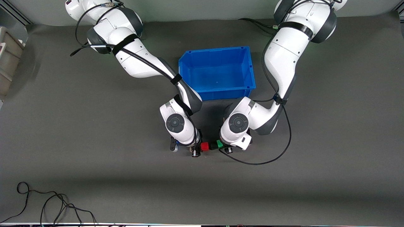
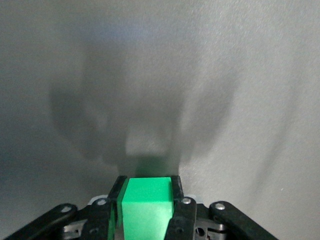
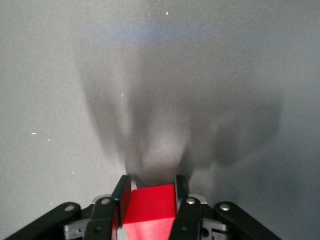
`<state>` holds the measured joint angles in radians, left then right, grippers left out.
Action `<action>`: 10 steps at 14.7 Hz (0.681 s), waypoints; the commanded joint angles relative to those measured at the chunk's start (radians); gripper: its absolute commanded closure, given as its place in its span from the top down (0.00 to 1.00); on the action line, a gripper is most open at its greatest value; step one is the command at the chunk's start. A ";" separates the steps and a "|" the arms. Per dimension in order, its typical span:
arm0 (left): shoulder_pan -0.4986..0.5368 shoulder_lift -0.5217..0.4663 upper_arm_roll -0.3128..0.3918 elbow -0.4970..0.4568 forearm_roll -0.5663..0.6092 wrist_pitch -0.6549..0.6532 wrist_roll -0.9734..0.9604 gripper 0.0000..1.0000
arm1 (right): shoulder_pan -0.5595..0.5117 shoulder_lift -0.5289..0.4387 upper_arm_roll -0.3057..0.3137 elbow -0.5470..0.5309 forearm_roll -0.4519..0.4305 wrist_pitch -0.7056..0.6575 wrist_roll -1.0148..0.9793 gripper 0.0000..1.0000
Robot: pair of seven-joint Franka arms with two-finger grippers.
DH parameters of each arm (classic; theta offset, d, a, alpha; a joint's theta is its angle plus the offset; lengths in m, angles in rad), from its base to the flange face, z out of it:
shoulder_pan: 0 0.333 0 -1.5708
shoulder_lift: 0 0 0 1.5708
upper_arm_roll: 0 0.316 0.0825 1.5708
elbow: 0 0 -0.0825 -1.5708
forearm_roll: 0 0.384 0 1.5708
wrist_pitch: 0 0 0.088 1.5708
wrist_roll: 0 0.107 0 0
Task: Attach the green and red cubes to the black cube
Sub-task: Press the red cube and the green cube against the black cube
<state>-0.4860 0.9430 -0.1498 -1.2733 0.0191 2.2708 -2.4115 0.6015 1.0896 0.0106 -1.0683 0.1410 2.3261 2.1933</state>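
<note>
The green cube sits low on the tabletop against the black cube, so it is time for my left gripper to open now.
My left gripper [image 1: 223, 145] is shut on the bright green cube [image 1: 220, 144], which sits between its fingers in the left wrist view [image 2: 147, 205]. My right gripper [image 1: 200, 148] is shut on the bright red cube [image 1: 204, 146], also seen between its fingers in the right wrist view [image 3: 150, 205]. Both hands are close together above the table, nearer the front camera than the blue bin. The black cube [image 1: 213, 145] shows as a small dark block between the red and green cubes, seemingly touching both. It is hidden in both wrist views, which show only grey mat and shadows under the held cubes.
The blue bin [image 1: 221, 50] stands open and empty between the two arms. A loose black cable [image 1: 47, 205] lies at the table's edge nearest the front camera, toward the right arm's end. A beige object [image 1: 8, 60] sits off that end.
</note>
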 commanded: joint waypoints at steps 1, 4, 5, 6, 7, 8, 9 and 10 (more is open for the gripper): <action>-0.010 0.006 0.003 0.026 0.007 -0.024 0.012 0.00 | 0.003 0.035 0.002 0.064 -0.027 -0.022 0.039 0.00; -0.011 0.006 0.001 0.026 0.010 -0.022 0.014 0.00 | 0.009 0.033 0.003 0.062 -0.029 -0.024 0.037 0.00; -0.013 0.006 0.002 0.026 0.012 -0.020 0.012 0.00 | 0.009 0.033 0.002 0.062 -0.029 -0.022 0.036 0.11; -0.017 0.006 0.004 0.026 0.019 -0.020 0.012 0.00 | 0.009 0.033 0.002 0.061 -0.029 -0.022 0.036 0.75; -0.019 0.006 0.004 0.026 0.037 -0.019 0.012 0.11 | 0.009 0.030 0.002 0.057 -0.038 -0.024 0.031 0.95; -0.019 0.006 0.004 0.026 0.060 -0.017 0.012 0.25 | 0.009 0.029 0.003 0.054 -0.061 -0.025 0.028 0.97; -0.019 0.006 0.004 0.028 0.071 -0.014 0.012 0.42 | 0.011 0.027 0.003 0.053 -0.078 -0.025 0.028 0.96; -0.019 0.003 0.006 0.029 0.079 -0.014 0.012 0.55 | 0.011 0.029 0.003 0.051 -0.080 -0.025 0.028 0.97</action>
<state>-0.4947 0.9431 -0.1502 -1.2718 0.0697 2.2699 -2.4018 0.6077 1.0993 0.0113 -1.0568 0.1002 2.3255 2.1933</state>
